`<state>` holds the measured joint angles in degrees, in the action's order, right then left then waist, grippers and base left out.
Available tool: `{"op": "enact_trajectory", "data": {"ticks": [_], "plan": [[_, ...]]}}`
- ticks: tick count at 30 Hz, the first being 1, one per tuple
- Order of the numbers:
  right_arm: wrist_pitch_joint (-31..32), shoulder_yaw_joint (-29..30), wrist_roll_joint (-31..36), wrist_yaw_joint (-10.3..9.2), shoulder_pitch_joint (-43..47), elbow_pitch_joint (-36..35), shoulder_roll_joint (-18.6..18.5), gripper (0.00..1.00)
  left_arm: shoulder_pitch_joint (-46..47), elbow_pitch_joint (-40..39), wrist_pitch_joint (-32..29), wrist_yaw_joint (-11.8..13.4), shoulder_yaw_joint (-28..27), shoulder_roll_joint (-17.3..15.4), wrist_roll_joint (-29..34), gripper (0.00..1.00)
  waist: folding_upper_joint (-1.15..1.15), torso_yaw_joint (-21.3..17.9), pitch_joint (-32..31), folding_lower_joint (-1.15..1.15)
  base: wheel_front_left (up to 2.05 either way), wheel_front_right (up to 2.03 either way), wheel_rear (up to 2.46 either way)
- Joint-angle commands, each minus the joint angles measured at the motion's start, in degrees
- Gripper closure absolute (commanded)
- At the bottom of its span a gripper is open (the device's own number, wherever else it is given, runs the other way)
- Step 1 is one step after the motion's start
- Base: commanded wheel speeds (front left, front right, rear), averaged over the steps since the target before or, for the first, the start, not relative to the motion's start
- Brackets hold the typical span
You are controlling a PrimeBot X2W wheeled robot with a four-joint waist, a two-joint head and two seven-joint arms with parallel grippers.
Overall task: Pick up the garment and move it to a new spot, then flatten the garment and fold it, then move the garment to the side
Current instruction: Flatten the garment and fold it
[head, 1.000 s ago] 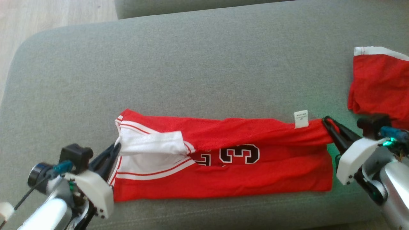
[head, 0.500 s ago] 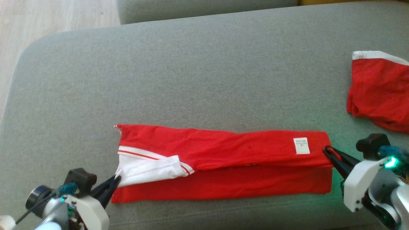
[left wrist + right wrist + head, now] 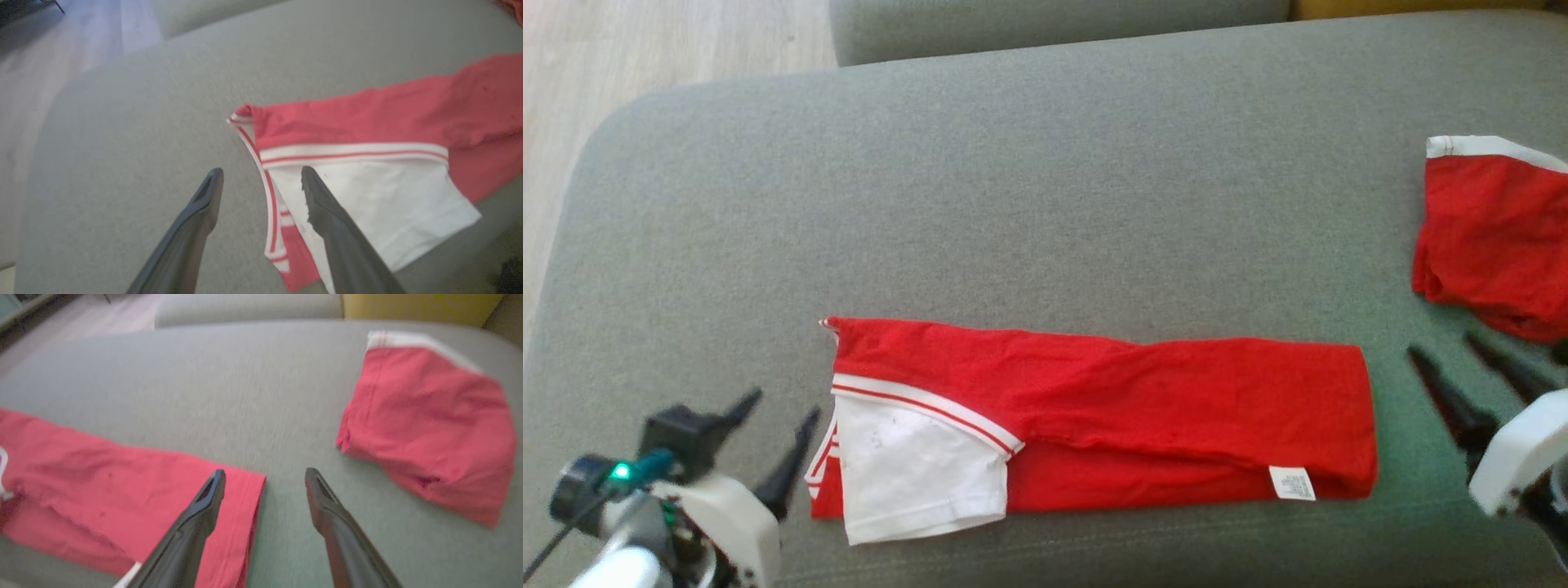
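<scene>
The robot's right hand will next take hold of the red jersey at its hemmed end with the label, so that the long band can be folded into a compact bundle.
The garment point(image 3: 1160, 408) is a red jersey with white trim, lying folded into a long band on the grey cushion point(image 3: 1013, 204). A white panel point(image 3: 915, 465) covers its left end and a small white label point(image 3: 1292, 483) sits at its lower right corner. My left gripper point(image 3: 778, 408) stands open just off the garment's left end, nothing between its fingers; the left wrist view shows it point(image 3: 261, 179) over the striped edge of the garment point(image 3: 367, 130). My right gripper point(image 3: 1445, 347) is open off the right end; it point(image 3: 265, 477) hovers beside the garment's hem point(image 3: 122, 486).
A second red piece with a white band point(image 3: 1494, 237) lies at the cushion's right side, also seen as the red piece point(image 3: 429, 428) in the right wrist view. Another grey cushion point(image 3: 1054, 24) lies beyond, wooden floor point(image 3: 645, 49) at the far left. The cushion's front edge runs just below the garment.
Both grippers have opened and let go of the garment's ends. The top layer has been laid forward over the lower one, so the label now lies at the front edge and the number is covered.
</scene>
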<state>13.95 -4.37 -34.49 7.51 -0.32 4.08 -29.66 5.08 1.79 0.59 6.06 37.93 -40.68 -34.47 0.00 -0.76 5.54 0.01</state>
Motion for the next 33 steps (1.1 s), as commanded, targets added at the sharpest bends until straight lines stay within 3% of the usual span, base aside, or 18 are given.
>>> {"op": "enact_trajectory", "data": {"ticks": [1,8,12,14,21,31,33], "plan": [[-1.5,1.6,0.9,-0.02,-1.3,-2.6,0.0,0.0,2.8,-2.0,2.0,1.1,-4.0,-1.4,-0.5,0.0,0.0,0.0,-0.2,-0.01,0.0,0.0,0.0],[-9.9,7.4,7.1,-0.02,-3.1,-7.8,11.6,0.0,2.4,-4.5,13.4,8.2,-13.7,6.3,-4.1,0.0,0.0,0.2,-1.2,-0.01,0.0,0.0,0.0],[-15.7,9.1,12.0,-0.02,-3.0,-8.2,16.5,0.0,0.9,-6.7,14.3,8.7,-19.8,12.5,-3.9,0.0,0.0,0.5,-1.1,-0.01,0.0,0.0,0.0],[-19.6,10.7,15.1,-0.02,-2.5,-7.0,20.3,0.0,-1.1,-8.4,14.4,6.7,-24.7,18.1,-1.1,0.0,0.0,0.8,-1.0,-0.01,0.0,0.0,0.0],[-23.1,11.9,19.1,-0.02,-0.7,-1.8,25.0,0.0,-5.6,-6.2,14.4,0.5,-31.8,28.4,7.3,0.0,0.0,0.9,-1.0,-0.01,0.0,0.0,0.0],[-20.8,15.5,18.8,-0.02,-0.5,4.6,26.6,0.0,-5.2,-3.4,14.4,-7.5,-36.9,33.5,14.7,0.0,0.0,0.4,-0.6,-0.01,0.0,0.0,0.0],[-20.7,15.6,15.5,-0.02,-0.8,7.1,26.7,0.0,-5.1,-2.9,14.4,-8.5,-37.9,34.3,15.5,0.0,0.0,0.3,-0.6,-0.01,0.0,0.0,0.0]]}}
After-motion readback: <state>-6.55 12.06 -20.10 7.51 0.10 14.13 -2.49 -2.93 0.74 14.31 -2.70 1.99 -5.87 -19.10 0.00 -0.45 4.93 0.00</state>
